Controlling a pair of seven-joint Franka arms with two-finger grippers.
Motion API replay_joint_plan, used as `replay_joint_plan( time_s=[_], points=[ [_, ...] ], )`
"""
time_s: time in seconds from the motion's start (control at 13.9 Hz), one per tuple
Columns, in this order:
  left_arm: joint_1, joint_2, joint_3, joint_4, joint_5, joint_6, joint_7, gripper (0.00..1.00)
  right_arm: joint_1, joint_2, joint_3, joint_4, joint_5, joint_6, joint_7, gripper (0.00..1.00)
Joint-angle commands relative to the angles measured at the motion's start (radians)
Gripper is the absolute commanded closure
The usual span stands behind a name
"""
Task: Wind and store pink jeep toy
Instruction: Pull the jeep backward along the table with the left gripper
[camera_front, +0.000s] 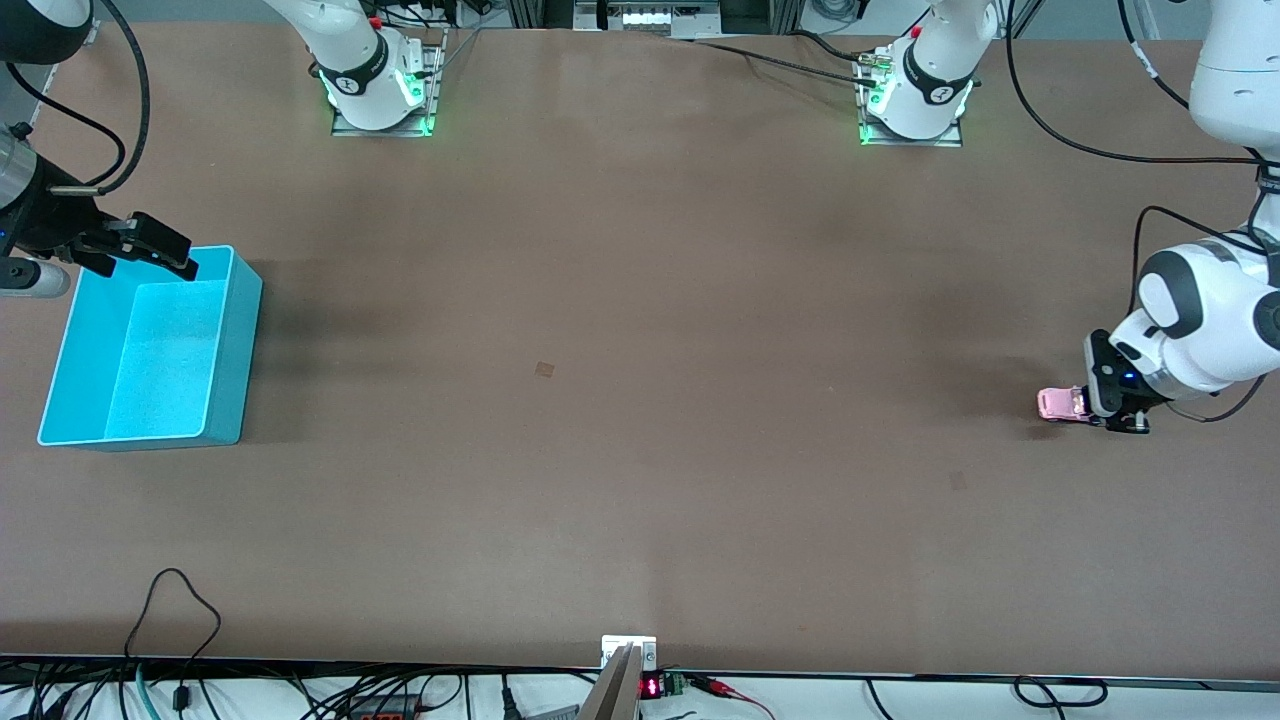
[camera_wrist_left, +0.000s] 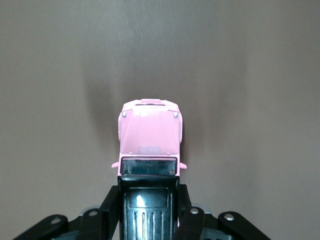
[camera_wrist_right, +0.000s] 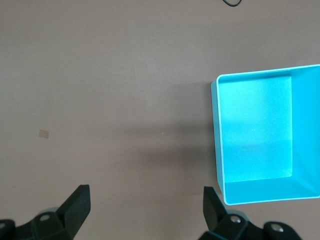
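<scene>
The pink jeep toy (camera_front: 1060, 403) (camera_wrist_left: 149, 135) sits low on the tabletop, its shadow close beside the hood, so it is time for my left gripper to open.
The pink jeep toy (camera_front: 1060, 403) (camera_wrist_left: 149, 135) is at the left arm's end of the table, low at the surface with its shadow close under it. My left gripper (camera_front: 1086, 405) (camera_wrist_left: 149, 194) is shut on its rear half, one finger (camera_wrist_left: 112, 200) on each side of the black ribbed roof, and the pink hood points away from the hand. My right gripper (camera_front: 188, 258) (camera_wrist_right: 146, 195) hangs open and holds nothing at the right arm's end. It is up in the air over bare table right beside the turquoise bin (camera_front: 236, 330) (camera_wrist_right: 216, 135), which has nothing in it.
A small tan patch (camera_front: 544, 369) (camera_wrist_right: 44, 133) marks the table near its middle. The two arm bases (camera_front: 380, 95) (camera_front: 915, 105) stand along the edge farthest from the front camera. Cables and a small clamp (camera_front: 628, 655) line the nearest edge.
</scene>
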Motion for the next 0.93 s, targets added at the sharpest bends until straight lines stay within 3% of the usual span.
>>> replay_joint_plan(
  time_s=[0.0,0.14,0.22,0.36,0.5,0.86],
  points=[
    [0.019,0.087,-0.005,0.011,0.022,-0.001,0.054,0.78,-0.016,-0.003,0.012,0.004,0.013,-0.011,-0.012,0.00],
    [0.021,0.087,-0.005,0.011,0.019,-0.001,0.048,0.77,-0.016,-0.003,0.012,0.004,0.013,-0.011,-0.012,0.00],
    [0.022,0.087,-0.005,0.011,0.019,-0.001,0.047,0.70,-0.016,-0.003,0.012,0.004,0.013,-0.009,-0.012,0.00],
    [0.031,0.078,-0.010,0.014,0.009,-0.009,0.048,0.00,-0.016,-0.003,0.012,0.002,0.013,-0.011,-0.012,0.00],
    [0.018,0.048,-0.015,0.029,0.007,-0.041,0.044,0.00,-0.016,-0.003,0.012,0.002,0.013,-0.011,-0.012,0.00],
    [-0.007,-0.012,-0.050,0.139,0.007,-0.314,-0.028,0.00,-0.016,-0.003,0.012,0.002,0.013,-0.011,-0.012,0.00]
  ],
)
